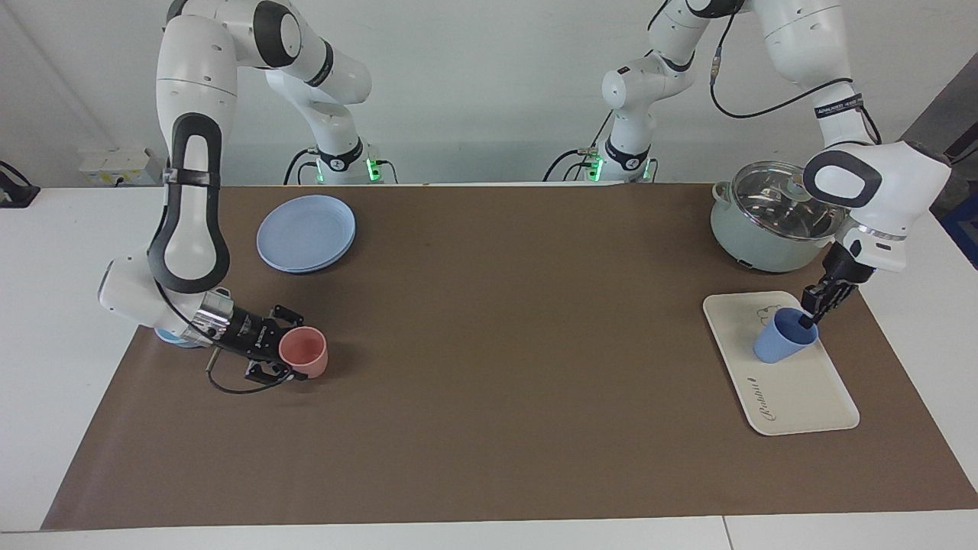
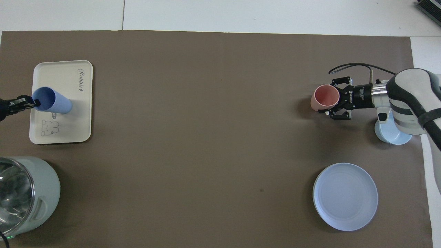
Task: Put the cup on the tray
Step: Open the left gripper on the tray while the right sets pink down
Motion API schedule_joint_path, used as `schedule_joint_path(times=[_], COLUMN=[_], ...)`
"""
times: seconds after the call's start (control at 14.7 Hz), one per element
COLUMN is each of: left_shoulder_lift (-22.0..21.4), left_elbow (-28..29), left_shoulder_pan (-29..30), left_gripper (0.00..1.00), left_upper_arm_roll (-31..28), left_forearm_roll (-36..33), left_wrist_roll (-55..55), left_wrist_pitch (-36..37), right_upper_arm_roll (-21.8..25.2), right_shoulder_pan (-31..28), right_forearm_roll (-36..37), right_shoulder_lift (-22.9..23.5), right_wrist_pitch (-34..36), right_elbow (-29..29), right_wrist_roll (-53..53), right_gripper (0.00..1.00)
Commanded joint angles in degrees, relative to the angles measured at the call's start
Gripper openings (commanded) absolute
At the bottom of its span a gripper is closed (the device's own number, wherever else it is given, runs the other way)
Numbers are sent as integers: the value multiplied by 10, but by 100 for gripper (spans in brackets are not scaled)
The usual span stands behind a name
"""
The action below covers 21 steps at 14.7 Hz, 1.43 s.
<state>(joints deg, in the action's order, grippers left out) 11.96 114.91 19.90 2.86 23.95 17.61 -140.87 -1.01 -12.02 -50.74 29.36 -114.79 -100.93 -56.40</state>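
The salmon-pink tumbler's (image 1: 304, 351) base is low over the brown mat and the tumbler would stand, so it is now time for my right gripper to release it.
The blue cup (image 1: 781, 344) leans with its base on the cream tray (image 1: 795, 397), which lies at the left arm's end of the table. My left gripper (image 1: 807, 321) comes down from above and pinches the cup's rim, one finger inside the mouth. From overhead the cup (image 2: 53, 102) sits mid-tray (image 2: 62, 77), with the left gripper (image 2: 31, 102) at its rim. At the right arm's end, my right gripper (image 1: 284, 357) has its fingers spread around the sides of a salmon-pink tumbler (image 1: 304, 351), low over the mat; it also shows in the overhead view (image 2: 336, 103).
A lidded pale-green pot (image 1: 772, 218) stands nearer to the robots than the tray. A round pale-blue plate (image 1: 306, 231) lies at the right arm's end. A light-blue bowl (image 2: 392, 135) sits partly under the right arm's wrist.
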Motion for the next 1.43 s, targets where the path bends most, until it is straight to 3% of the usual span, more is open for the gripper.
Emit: schedule_joint_path(times=[0.0, 0.14, 0.2, 0.27, 0.48, 0.75, 0.95, 1.23, 1.36], left_shoulder_lift=[-22, -45, -52, -58, -101, -135, -154, -165, -165], left_elbow=[-23, -90, -128, -160, -174, -163, -141, -138, -138], left_shoulder_pan=[3, 4, 2, -4, -49, -126, -180, -246, -245], left_gripper=[100, 100, 100, 100, 100, 100, 100, 100, 100], left_upper_arm_roll=[2, 0, 2, 7, 8, 9, 8, 10, 10], left_forearm_roll=[13, -36, -102, -161, -223, -228, -230, -249, -248], left_wrist_roll=[16, 13, 6, -5, -9, -55, -94, -146, -151], left_wrist_pitch=[45, 185, 243, 296, 369, 457, 478, 528, 516], right_upper_arm_roll=[-5, -1, -1, -1, 0, -1, -2, -4, -5], right_shoulder_pan=[-13, -12, -12, -12, -11, -10, -1, 11, 22], right_forearm_roll=[-14, -6, 2, 18, 135, 245, 354, 393, 417], right_shoulder_lift=[-7, -8, -10, -13, -40, -83, -107, -135, -144], right_wrist_pitch=[4, -11, -35, -46, -48, -47, -43, -37, -37], right_elbow=[-12, -11, -12, -12, -9, -8, -8, -8, -8], right_wrist_roll=[35, 37, 37, 39, 156, 291, 392, 477, 525], right_gripper=[45, 81, 92, 96, 97, 99, 99, 99, 99])
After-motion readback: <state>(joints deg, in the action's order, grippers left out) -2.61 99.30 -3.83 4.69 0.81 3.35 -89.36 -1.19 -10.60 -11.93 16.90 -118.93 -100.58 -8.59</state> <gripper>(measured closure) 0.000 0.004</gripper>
